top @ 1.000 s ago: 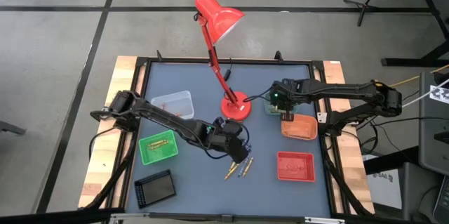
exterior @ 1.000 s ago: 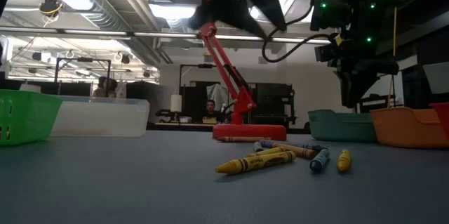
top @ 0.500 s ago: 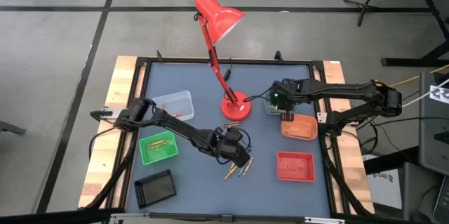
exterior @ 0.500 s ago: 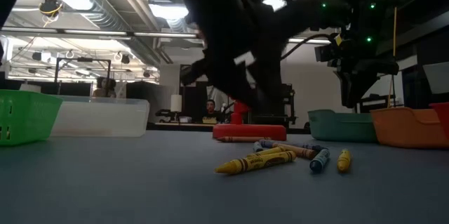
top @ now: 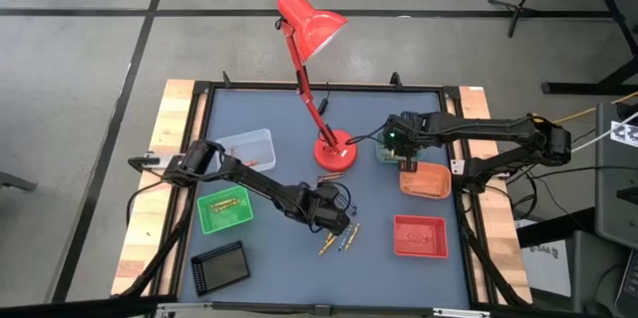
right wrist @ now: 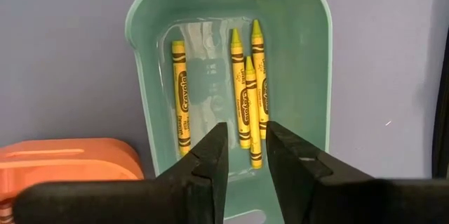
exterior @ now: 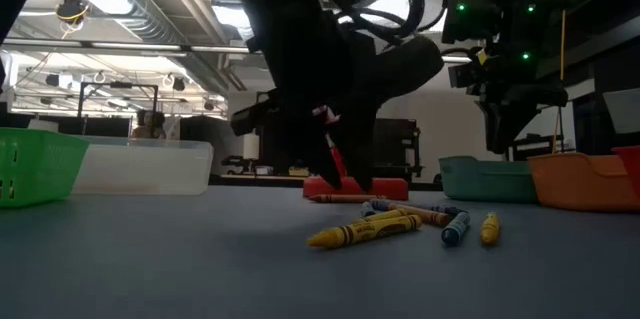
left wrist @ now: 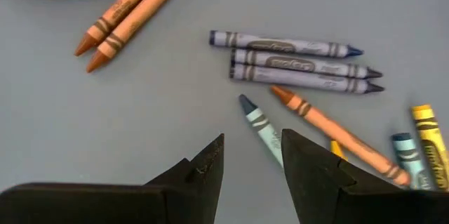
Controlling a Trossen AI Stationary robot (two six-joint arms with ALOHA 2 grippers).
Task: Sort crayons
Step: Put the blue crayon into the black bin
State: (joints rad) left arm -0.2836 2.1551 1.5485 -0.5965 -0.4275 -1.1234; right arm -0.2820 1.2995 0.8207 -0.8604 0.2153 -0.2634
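Observation:
My left gripper picks up the pale blue crayon (left wrist: 247,104) by its paper-wrapped body (left wrist: 268,137) next, to sort the crayons by colour.
Loose crayons (top: 339,239) lie on the blue-grey table near its front middle. The left wrist view shows three blue-purple ones (left wrist: 298,62), two orange ones (left wrist: 133,10) beside the lamp base, a pale blue one (left wrist: 261,126), another orange one (left wrist: 337,138) and a yellow one (left wrist: 429,143). My left gripper (top: 337,222) is open and low over them (left wrist: 252,140); the pale blue crayon runs under one finger. My right gripper (top: 404,157) is open and empty (right wrist: 245,127) above the teal tray (right wrist: 309,55), which holds several yellow crayons (right wrist: 245,87).
The red desk lamp's base (top: 334,152) stands just beyond the pile. An orange tray (top: 427,180) and a red tray (top: 419,235) are at the right. A green tray (top: 225,208), a clear tray (top: 247,149) and a black tray (top: 220,266) are at the left.
My left gripper has come down from well above the table toward the crayon pile and a little toward the near edge. It now hangs low over the crayons. The crayons have not moved.

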